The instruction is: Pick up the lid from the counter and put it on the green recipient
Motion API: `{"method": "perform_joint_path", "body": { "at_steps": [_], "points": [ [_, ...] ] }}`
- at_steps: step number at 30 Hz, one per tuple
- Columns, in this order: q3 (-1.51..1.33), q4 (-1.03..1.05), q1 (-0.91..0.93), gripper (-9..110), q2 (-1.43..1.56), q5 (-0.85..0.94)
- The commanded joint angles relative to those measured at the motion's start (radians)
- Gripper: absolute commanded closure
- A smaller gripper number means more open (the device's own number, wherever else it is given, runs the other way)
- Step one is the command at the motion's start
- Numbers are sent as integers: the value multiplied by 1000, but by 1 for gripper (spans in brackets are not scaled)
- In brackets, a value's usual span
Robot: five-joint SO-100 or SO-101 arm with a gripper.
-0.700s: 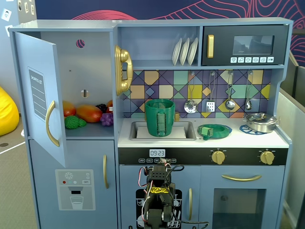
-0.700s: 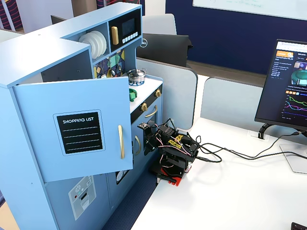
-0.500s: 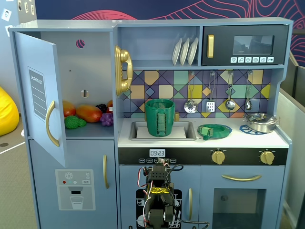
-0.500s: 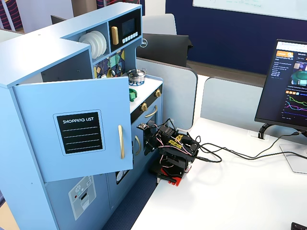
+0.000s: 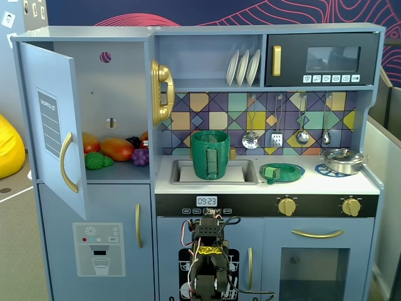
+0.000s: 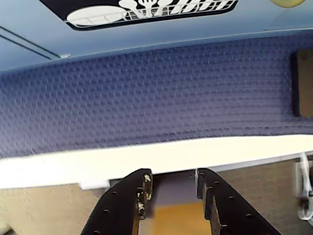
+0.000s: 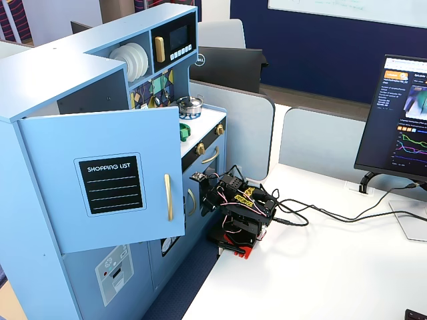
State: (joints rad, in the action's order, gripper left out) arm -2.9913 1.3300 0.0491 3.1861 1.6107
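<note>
The robot's gripper next needs to grab the flat green lid by its pale green square knob (image 5: 271, 172) to put the lid on the green pot (image 5: 210, 155).
In a fixed view the tall green pot (image 5: 210, 155) stands upright in the sink of the toy kitchen. The flat green lid (image 5: 282, 171) with its small knob lies on the white counter just right of the sink, apart from the pot. My arm (image 5: 210, 251) sits folded low in front of the kitchen, well below the counter; it also shows on the white table in the other fixed view (image 7: 237, 210). In the wrist view my gripper (image 6: 172, 178) is open and empty. It points down at the table edge and the blue carpet.
A shiny steel pot (image 5: 343, 161) sits on a blue burner ring at the counter's right end. The fridge door (image 5: 53, 128) stands open at the left, with toy food on the shelf. Utensils (image 5: 276, 125) hang above the counter. A monitor (image 7: 400, 120) and cables lie on the table.
</note>
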Motion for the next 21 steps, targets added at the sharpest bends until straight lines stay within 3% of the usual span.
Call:
{"method": "perform_joint_path", "body": {
  "at_steps": [1,4,7,11,21],
  "points": [
    [138,-155,63,101,-18,43],
    [284,-307,132,101,-77,166],
    [399,-462,221,91,-120,138],
    [431,-738,328,86,-144,75],
    [537,-1040,499,56,-333,-11]
  ]
}}
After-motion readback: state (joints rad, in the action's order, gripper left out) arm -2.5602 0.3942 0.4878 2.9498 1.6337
